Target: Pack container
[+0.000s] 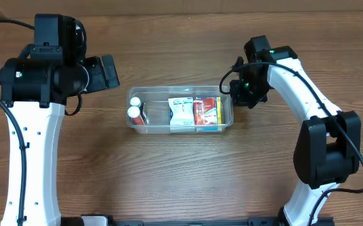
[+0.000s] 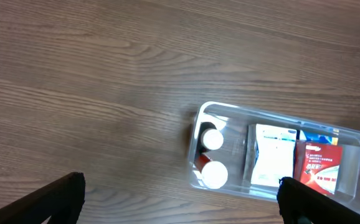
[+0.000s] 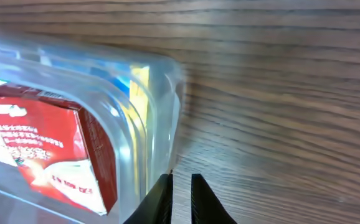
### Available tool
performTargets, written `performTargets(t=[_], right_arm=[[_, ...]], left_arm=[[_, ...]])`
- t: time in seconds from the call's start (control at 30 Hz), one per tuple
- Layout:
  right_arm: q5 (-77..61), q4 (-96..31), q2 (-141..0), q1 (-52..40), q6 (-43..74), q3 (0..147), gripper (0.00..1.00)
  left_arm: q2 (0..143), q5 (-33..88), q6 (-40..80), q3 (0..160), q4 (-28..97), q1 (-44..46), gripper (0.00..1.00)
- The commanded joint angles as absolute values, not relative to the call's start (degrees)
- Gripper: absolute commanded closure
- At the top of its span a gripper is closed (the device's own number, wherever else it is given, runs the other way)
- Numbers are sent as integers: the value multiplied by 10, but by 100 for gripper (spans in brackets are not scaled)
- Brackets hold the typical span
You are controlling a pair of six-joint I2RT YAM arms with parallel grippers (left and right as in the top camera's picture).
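My right gripper is shut outside the container's end. It would come up empty if I lifted it now, and the red box would stay in the container.
The clear plastic container lies in the middle of the table. It holds two white-capped bottles at its left end, a white-and-blue box and a red box. My left gripper is open and empty, up and to the left of the container; its wrist view shows the container at the right, partly behind the right finger. My right gripper is shut and empty, its tips right beside the container's right end wall, with the red box just inside.
The wooden tabletop surrounds the container on all sides. Both arm bases stand at the near edge, left and right. No other loose objects are in view.
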State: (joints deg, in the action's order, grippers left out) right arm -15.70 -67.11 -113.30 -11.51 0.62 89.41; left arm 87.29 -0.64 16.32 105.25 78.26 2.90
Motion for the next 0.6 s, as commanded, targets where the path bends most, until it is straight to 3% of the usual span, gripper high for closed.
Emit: performTargets(t=[0.0, 0.33, 0.5, 0.57], right_arm=[[-183, -669, -1136, -119, -5, 900, 87], [-181, -653, -1136, -119, 0, 900, 85], [-147, -615, -1136, -110, 61, 900, 85], [-137, -598, -1134, -105, 67, 900, 80]], left_arm=[[871, -6, 154, 1061, 782, 26, 0], [871, -6, 154, 1061, 782, 26, 0], [871, -7, 141, 1061, 780, 26, 0], [871, -6, 125, 1061, 774, 26, 0]])
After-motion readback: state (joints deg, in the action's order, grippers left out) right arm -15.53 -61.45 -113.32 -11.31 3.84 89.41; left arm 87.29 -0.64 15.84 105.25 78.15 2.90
